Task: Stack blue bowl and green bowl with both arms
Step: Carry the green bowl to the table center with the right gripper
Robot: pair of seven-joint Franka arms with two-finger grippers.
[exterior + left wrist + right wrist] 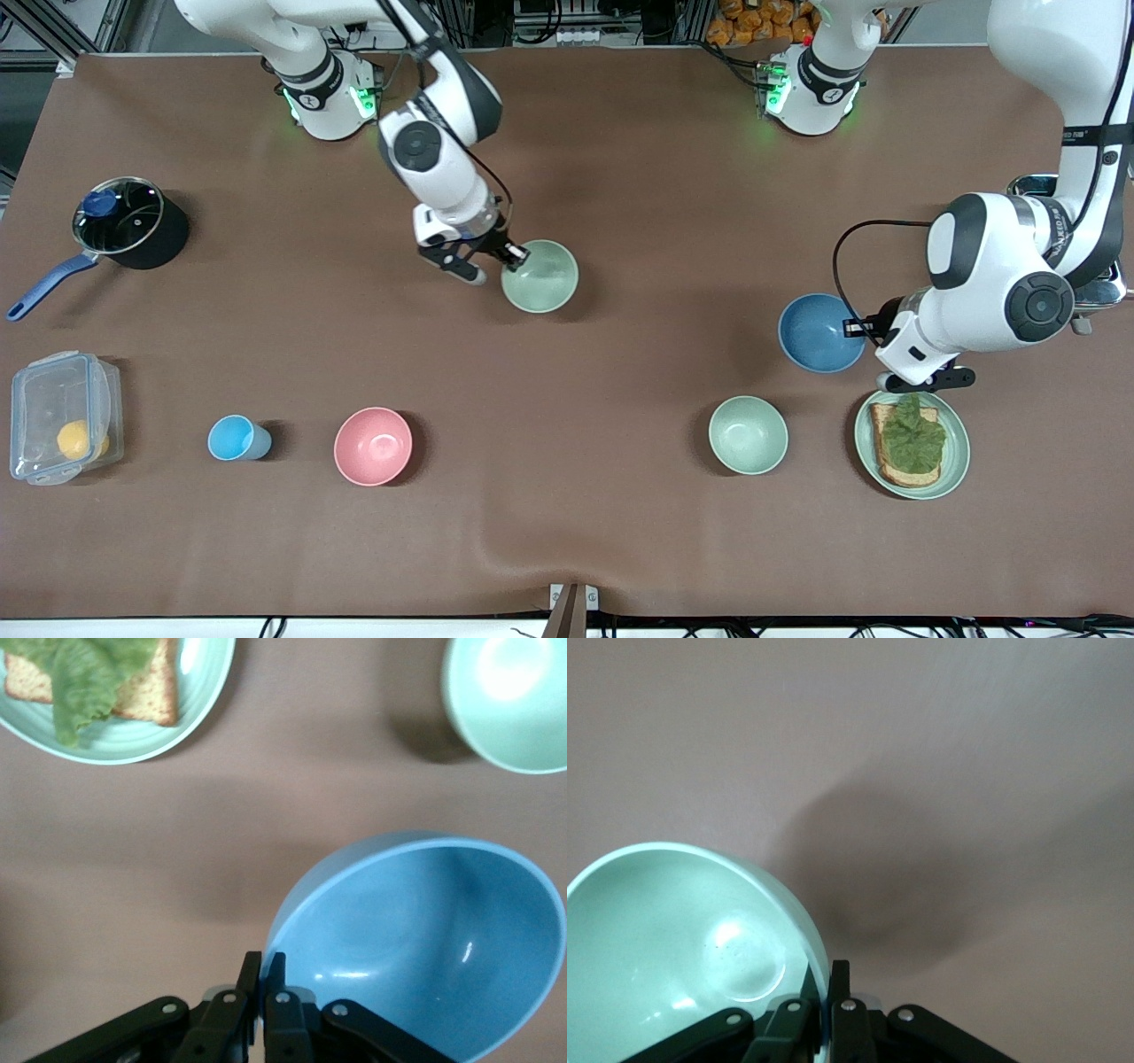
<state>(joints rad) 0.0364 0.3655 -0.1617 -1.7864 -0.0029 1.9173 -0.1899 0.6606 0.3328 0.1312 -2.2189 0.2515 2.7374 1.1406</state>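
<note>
The pale green bowl hangs above the table, apart from its shadow, and would drop if I opened now, so my right gripper should first move it about 5 cm toward the blue bowl and lower it about 4 cm, then let go.
My left gripper is shut on the rim of the blue bowl, toward the left arm's end of the table. In the left wrist view the fingers pinch the rim and the blue bowl hangs tilted. My right gripper is shut on the rim of a pale green bowl over the middle of the table. In the right wrist view it clamps that bowl, whose shadow lies apart from it. A second green bowl sits nearer the front camera and shows in the left wrist view.
A pale-green plate with toast and lettuce lies beside the second green bowl, under the left arm's wrist. A pink bowl, a light-blue cup, a clear lidded box and a black pot stand toward the right arm's end.
</note>
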